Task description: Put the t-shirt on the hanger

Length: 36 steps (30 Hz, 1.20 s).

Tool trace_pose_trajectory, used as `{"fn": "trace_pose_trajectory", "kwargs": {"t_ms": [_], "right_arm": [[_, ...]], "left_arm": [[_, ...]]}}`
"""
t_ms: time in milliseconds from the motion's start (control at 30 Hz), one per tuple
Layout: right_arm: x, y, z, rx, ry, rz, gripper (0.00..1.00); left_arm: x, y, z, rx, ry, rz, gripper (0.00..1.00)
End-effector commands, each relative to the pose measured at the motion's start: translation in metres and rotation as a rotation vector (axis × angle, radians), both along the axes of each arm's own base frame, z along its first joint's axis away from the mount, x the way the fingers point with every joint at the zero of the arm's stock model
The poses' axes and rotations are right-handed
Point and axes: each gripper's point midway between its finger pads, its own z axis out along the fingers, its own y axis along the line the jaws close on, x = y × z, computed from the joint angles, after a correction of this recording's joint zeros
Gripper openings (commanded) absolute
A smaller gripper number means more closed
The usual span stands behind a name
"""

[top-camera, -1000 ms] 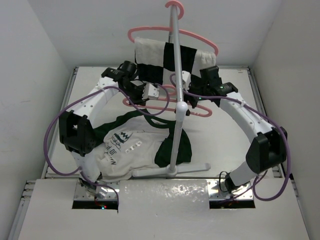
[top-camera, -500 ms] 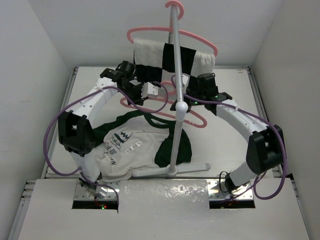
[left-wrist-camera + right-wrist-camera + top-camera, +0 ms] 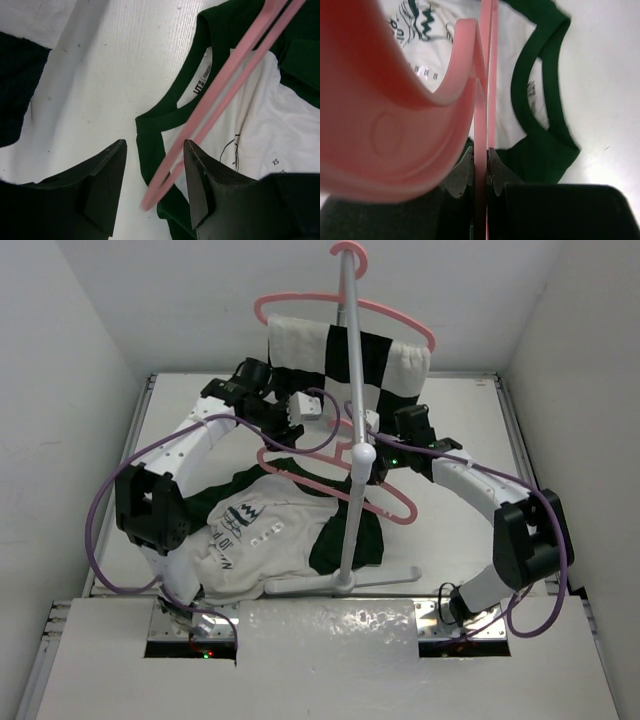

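I need to grab the t-shirt (image 3: 262, 532) with my left gripper by its dark green collar edge near the shoulder (image 3: 284, 464). That leaves the t-shirt's neck opening free for the hanger's end.
The cream t-shirt (image 3: 262, 532) with dark green sleeves and collar lies spread out on the table, in front of the left arm. The thin pink hanger (image 3: 396, 500) hovers level above it, beside the stand's pole. My right gripper (image 3: 380, 454) is shut on the hanger (image 3: 479, 100) near its hook, which looms large and blurred at the left of the right wrist view. My left gripper (image 3: 316, 408) is open. In the left wrist view the hanger's end (image 3: 220, 95) shows between my spread jaws (image 3: 155, 172), untouched, over the t-shirt's collar (image 3: 150, 135).
A white stand's pole (image 3: 352, 390) rises from its base (image 3: 340, 583) just in front of the t-shirt. A second pink hanger (image 3: 290, 302) with a black-and-white checkered cloth (image 3: 375, 355) hangs on it at the back. White walls close in on both sides.
My right gripper has shut on the hanger. My left gripper has opened, let go of the hanger and drawn back. The hanger has shifted toward the front right.
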Motion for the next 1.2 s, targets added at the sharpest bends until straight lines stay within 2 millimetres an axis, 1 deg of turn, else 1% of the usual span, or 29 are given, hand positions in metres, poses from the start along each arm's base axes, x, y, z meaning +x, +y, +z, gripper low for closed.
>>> {"fn": "trace_pose_trajectory", "kwargs": {"t_ms": [0,67,100,133,167,233,267,300,333,367,400,433,467,500,533,600,633,700,733,800,833,900,967,1067,1100,1167], "right_arm": [[-0.008,0.002,0.018,0.058,-0.020,0.009,0.00],[-0.009,-0.001,0.019,0.055,-0.018,-0.002,0.00],[-0.006,-0.006,0.019,0.054,-0.012,-0.024,0.00],[-0.004,-0.010,0.019,0.052,-0.011,-0.042,0.00],[-0.002,-0.014,0.016,0.044,-0.005,-0.061,0.00],[0.006,-0.029,0.012,0.030,0.019,-0.130,0.00],[0.006,-0.035,0.009,0.030,0.031,-0.153,0.00],[0.010,-0.044,0.009,0.037,0.058,-0.198,0.00],[0.009,-0.049,0.006,0.033,0.068,-0.215,0.00],[0.008,-0.054,0.004,0.015,0.063,-0.237,0.00],[0.007,-0.059,0.001,0.000,0.062,-0.250,0.00],[0.006,-0.061,0.000,-0.007,0.060,-0.259,0.00],[0.005,-0.065,-0.004,-0.024,0.062,-0.276,0.00],[0.004,-0.067,-0.002,-0.026,0.055,-0.288,0.00],[0.000,-0.072,-0.006,-0.048,0.067,-0.306,0.00],[-0.003,-0.077,-0.009,-0.071,0.077,-0.325,0.00],[-0.004,-0.080,-0.011,-0.085,0.077,-0.335,0.00],[-0.008,-0.089,-0.016,-0.121,0.087,-0.373,0.00],[-0.008,-0.093,-0.017,-0.132,0.088,-0.386,0.00],[-0.011,-0.098,-0.020,-0.153,0.097,-0.408,0.00],[-0.012,-0.100,-0.020,-0.155,0.093,-0.413,0.00],[-0.015,-0.101,-0.022,-0.162,0.101,-0.415,0.00],[-0.016,-0.101,-0.022,-0.166,0.103,-0.415,0.00],[-0.019,-0.104,-0.023,-0.179,0.113,-0.423,0.00],[-0.020,-0.104,-0.023,-0.180,0.117,-0.424,0.00],[-0.022,-0.104,-0.021,-0.179,0.117,-0.422,0.00]], "left_arm": [[0.002,-0.006,0.028,-0.053,-0.068,0.022,0.47],[0.006,-0.006,0.034,-0.061,-0.087,0.041,0.47],[0.009,-0.004,0.036,-0.058,-0.099,0.056,0.47],[0.011,-0.004,0.043,-0.078,-0.097,0.095,0.47],[0.021,-0.001,0.051,-0.107,-0.121,0.135,0.47],[0.034,0.002,0.062,-0.152,-0.120,0.219,0.49],[0.048,0.006,0.072,-0.188,-0.119,0.327,0.54],[0.056,0.010,0.074,-0.195,-0.118,0.386,0.57],[0.063,0.013,0.074,-0.195,-0.116,0.443,0.58],[0.075,0.022,0.064,-0.172,-0.094,0.553,0.58],[0.078,0.027,0.056,-0.153,-0.075,0.605,0.58],[0.083,0.029,0.037,-0.128,-0.021,0.660,0.57],[0.078,0.035,0.018,-0.075,0.031,0.688,0.52],[0.076,0.037,0.005,-0.046,0.064,0.705,0.50],[0.072,0.040,-0.021,-0.009,0.133,0.746,0.48],[0.067,0.040,-0.042,0.014,0.194,0.770,0.45],[0.064,0.038,-0.057,0.025,0.233,0.783,0.45],[0.064,0.033,-0.067,0.031,0.242,0.789,0.45],[0.068,0.032,-0.077,0.051,0.237,0.797,0.45],[0.068,0.023,-0.086,0.075,0.220,0.794,0.45],[0.070,0.016,-0.094,0.090,0.212,0.789,0.45],[0.072,0.009,-0.101,0.097,0.210,0.796,0.46],[0.074,0.004,-0.117,0.113,0.217,0.800,0.46],[0.071,0.005,-0.134,0.144,0.245,0.823,0.46],[0.067,0.008,-0.143,0.164,0.258,0.826,0.46],[0.063,0.012,-0.152,0.189,0.263,0.826,0.44]]}}
